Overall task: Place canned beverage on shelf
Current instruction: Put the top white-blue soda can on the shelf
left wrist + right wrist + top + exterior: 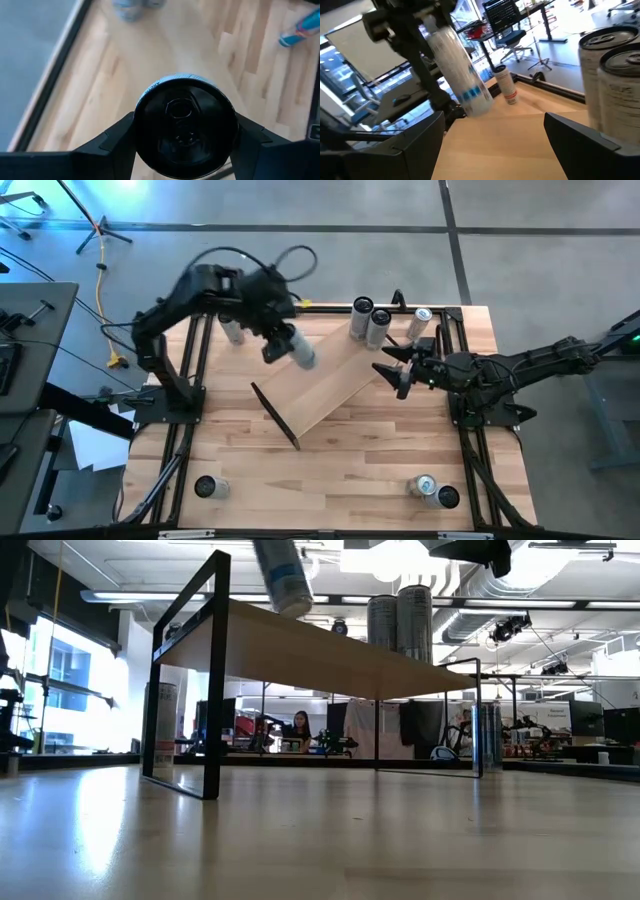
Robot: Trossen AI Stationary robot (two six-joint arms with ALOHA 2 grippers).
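The robot's right gripper should next grab the can around its free lower end (303, 353) (472, 92), because the left gripper's fingers cover the can's upper end.
A pale blue-and-white can (300, 354) hangs tilted over the far left part of the shelf (335, 390), a pale board on black end brackets (210, 690). My left gripper (283, 343) is shut on it. In the low view the can (283, 575) slants above the board's top. Two dark cans (370, 320) stand upright on the shelf's far right end. My right gripper (396, 370) stands open by the shelf's right end, level, pointing at the held can (462, 80), with nothing between its fingers. My left gripper pinches the can's round side wall (142, 107) between its two fingers (112, 142), near the can's upper end. The fingers slant down from the far left and lie along the can. The can's lower end (477, 105) sticks out beyond them, tilted and clear of the board.
One can (232, 330) stands on the table at the far left, behind the shelf, and another (420, 322) at the far right. Three more stand near the front edge: one left (208, 487), two right (435, 490). The black frame rails (185, 410) run along both table sides.
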